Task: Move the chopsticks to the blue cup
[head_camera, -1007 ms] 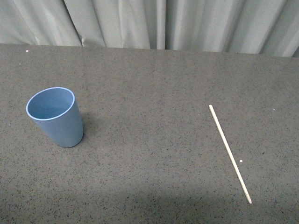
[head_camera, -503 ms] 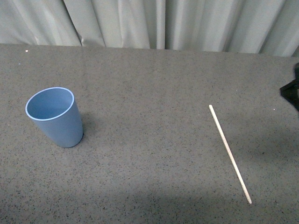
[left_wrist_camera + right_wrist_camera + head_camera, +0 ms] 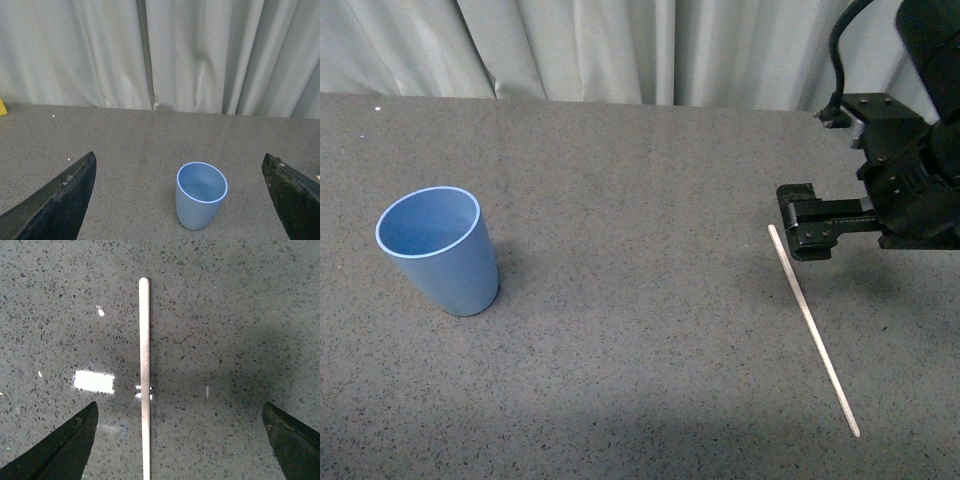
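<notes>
Next, my right gripper grabs the chopstick by its thicker end (image 3: 144,300), to stand the chopstick in the blue cup.
The blue cup (image 3: 435,250) stands upright on the grey table at the left. It also shows in the left wrist view (image 3: 200,202). The chopstick (image 3: 812,330) lies flat on the right, running from mid-table toward the front edge. My right gripper (image 3: 800,222) is open and hovers over the stick's far end. In the right wrist view the stick (image 3: 145,380) lies between the spread fingers, nearer one finger, untouched; the gripper (image 3: 180,405) is empty. My left gripper (image 3: 178,160) is open and empty, with the cup ahead between its fingers. The left arm is out of the front view.
Pale curtains (image 3: 650,50) hang behind the table's far edge. A small yellow object (image 3: 1,106) shows at the picture's edge in the left wrist view. Bright reflections (image 3: 94,381) lie on the table beside the stick.
My right arm has come in from the right and now hangs over the chopstick's far end. The cup and the chopstick have not moved.
</notes>
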{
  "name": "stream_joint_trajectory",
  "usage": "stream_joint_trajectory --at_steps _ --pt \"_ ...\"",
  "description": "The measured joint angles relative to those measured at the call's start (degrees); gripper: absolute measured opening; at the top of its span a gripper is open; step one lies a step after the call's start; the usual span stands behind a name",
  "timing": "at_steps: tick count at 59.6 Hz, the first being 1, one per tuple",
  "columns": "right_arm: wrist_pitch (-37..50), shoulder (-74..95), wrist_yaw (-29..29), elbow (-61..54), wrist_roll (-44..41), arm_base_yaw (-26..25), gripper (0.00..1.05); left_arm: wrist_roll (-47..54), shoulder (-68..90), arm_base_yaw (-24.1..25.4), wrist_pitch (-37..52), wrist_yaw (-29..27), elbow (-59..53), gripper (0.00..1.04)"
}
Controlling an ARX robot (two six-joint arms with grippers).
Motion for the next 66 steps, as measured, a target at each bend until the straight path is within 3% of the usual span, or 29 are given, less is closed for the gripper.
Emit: stream_joint_trajectory --at_steps 21,52,55,66 --pt "-5.1 8.5 -1.9 9.1 3.6 1.9 0.95 0.0 0.0 0.0 0.0 0.0 0.0 0.98" --pt "-10.6 11.5 -0.9 10.3 7.7 4.2 0.95 0.0 0.0 0.0 0.0 0.0 0.0 0.98" --pt "-10.6 11.8 -0.6 10.4 8.1 4.3 0.92 0.0 0.0 0.0 0.0 0.0 0.0 0.98" --pt "-11.0 12.3 -0.4 11.4 9.1 4.2 0.62 0.0 0.0 0.0 0.0 0.0 0.0 0.98"
